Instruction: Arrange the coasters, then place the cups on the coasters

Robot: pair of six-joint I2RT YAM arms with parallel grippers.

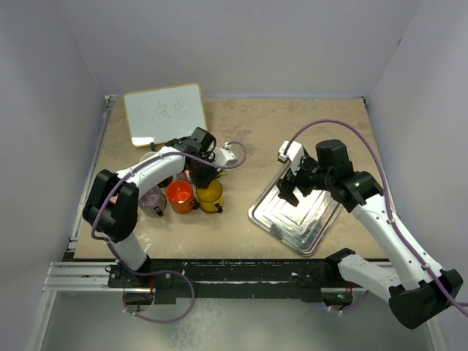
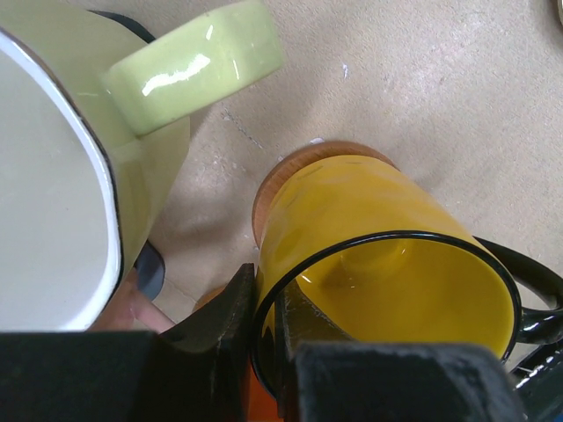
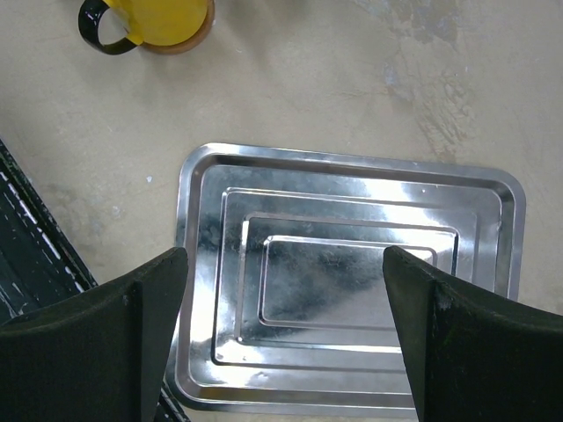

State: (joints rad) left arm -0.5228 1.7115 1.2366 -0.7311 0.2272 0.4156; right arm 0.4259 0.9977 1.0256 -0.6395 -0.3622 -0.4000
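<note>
The opaque yellow cup stands upright on the tan-orange coaster [image 2: 295, 163] and would remain standing, so it is time for my left gripper to open now.
My left gripper [image 2: 266, 281] is shut on the rim wall of the opaque yellow cup [image 2: 387, 264], one finger inside and one outside. That cup stands on a tan-orange coaster [image 2: 295, 163]. A yellow-green cup [image 2: 53, 176] with a white inside stands close on the left, and a sliver of a blue-grey coaster [image 2: 151, 269] shows beneath it. In the top view the left gripper [image 1: 202, 179] sits over the yellow cup [image 1: 210, 194], beside the red-orange cup [image 1: 180, 195] and the smoky purple cup [image 1: 153, 201]. My right gripper [image 1: 292, 186] hangs open and empty over the tray.
A silver metal tray [image 1: 272, 219] lies right of centre, its rim [image 3: 189, 176] under the right fingers. A whiteboard [image 1: 164, 113] rests at the back left. The left arm covers further cups behind the cluster. In the right wrist view the yellow cup [image 3: 167, 16] is at the top left.
</note>
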